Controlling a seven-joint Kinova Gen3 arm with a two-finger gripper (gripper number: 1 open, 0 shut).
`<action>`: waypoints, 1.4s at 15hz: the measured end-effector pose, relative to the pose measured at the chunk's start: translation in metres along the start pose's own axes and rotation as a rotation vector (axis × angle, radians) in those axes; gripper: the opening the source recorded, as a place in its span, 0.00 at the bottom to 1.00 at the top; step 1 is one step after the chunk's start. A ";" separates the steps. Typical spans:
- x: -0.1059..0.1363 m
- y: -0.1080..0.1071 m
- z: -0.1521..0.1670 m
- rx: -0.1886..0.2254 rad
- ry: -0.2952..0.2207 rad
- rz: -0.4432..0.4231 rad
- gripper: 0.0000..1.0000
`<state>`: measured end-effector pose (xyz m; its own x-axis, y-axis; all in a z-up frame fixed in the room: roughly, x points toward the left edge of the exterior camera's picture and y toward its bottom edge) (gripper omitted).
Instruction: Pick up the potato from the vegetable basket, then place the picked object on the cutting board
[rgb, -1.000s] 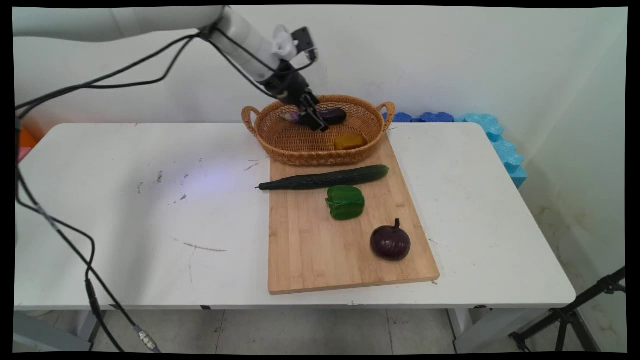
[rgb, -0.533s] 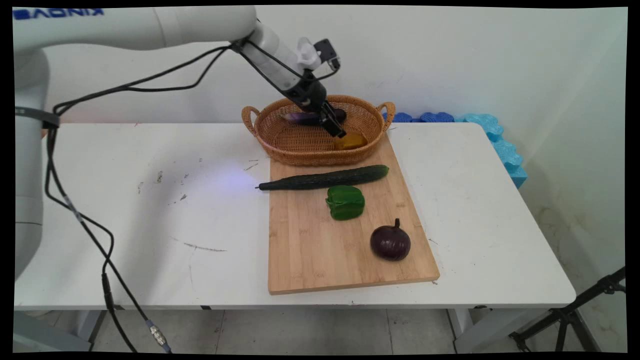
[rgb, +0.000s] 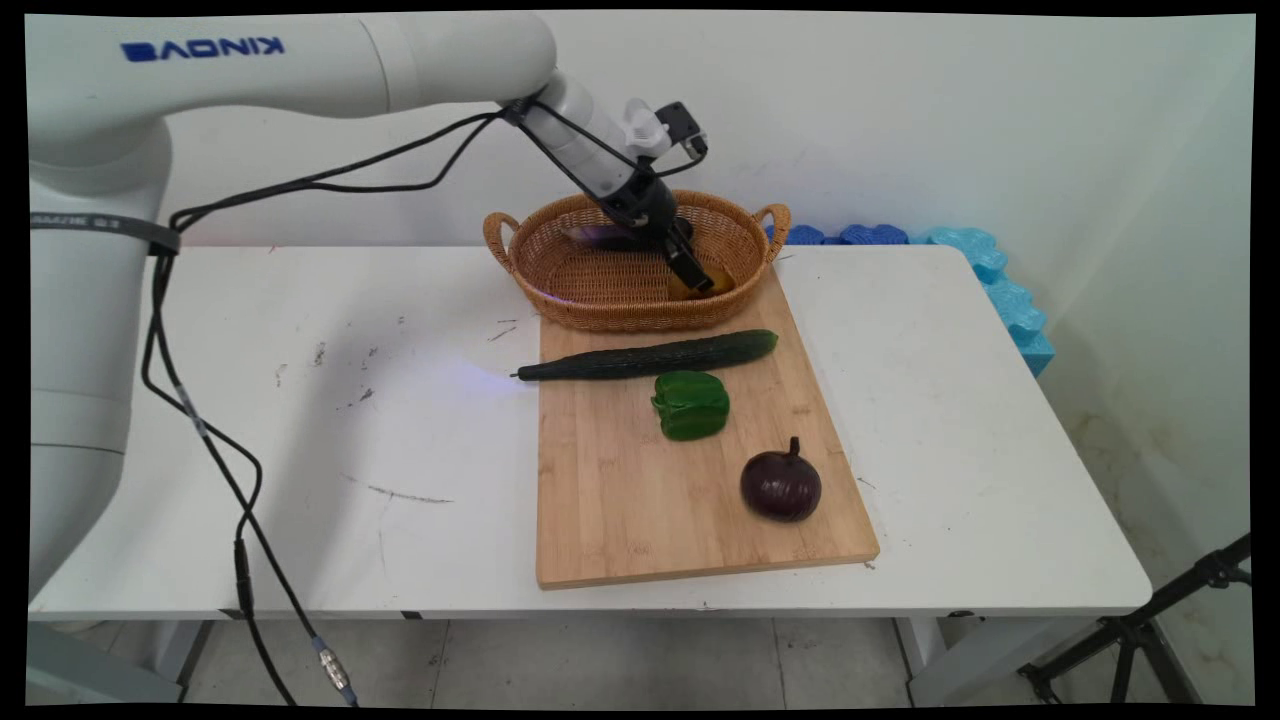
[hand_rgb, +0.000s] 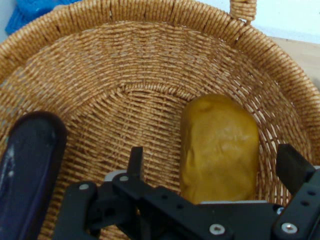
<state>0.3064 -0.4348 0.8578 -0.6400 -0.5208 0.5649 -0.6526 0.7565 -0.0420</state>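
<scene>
My gripper is going to lift the yellow-brown potato-like lump out of the wicker basket (rgb: 560, 300), so it will next grab the lump across its long sides.
My gripper (rgb: 701, 279) reaches down into the right part of a wicker basket (rgb: 560, 300). In the hand view the gripper (hand_rgb: 214, 165) is open, and a yellow-brown lumpy vegetable (hand_rgb: 219, 142) lies on the basket floor (hand_rgb: 150, 60) between its two fingers (hand_rgb: 135, 161), not touching either. In the main view that yellow vegetable (rgb: 724, 279) shows only partly behind the fingers. A long dark purple eggplant (hand_rgb: 30, 170) lies to the left of the gripper in the hand view; in the main view the wrist hides only part of this eggplant (rgb: 598, 237).
A wooden cutting board (rgb: 620, 510) lies in front of the basket. On it are a long cucumber (rgb: 650, 357), a green bell pepper (rgb: 690, 404) and a round purple vegetable (rgb: 781, 485). Blue foam pieces (rgb: 990, 265) sit at the table's back right.
The gripper has moved right and down inside the basket, from over the eggplant to around the yellow vegetable.
</scene>
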 end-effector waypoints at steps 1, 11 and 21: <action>0.001 -0.001 0.004 -0.004 -0.004 -0.004 1.00; 0.005 -0.005 0.023 -0.023 -0.036 -0.023 0.00; 0.012 -0.006 -0.004 0.020 -0.011 0.003 0.00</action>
<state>0.3042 -0.4441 0.8684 -0.6467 -0.5229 0.5553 -0.6583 0.7503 -0.0600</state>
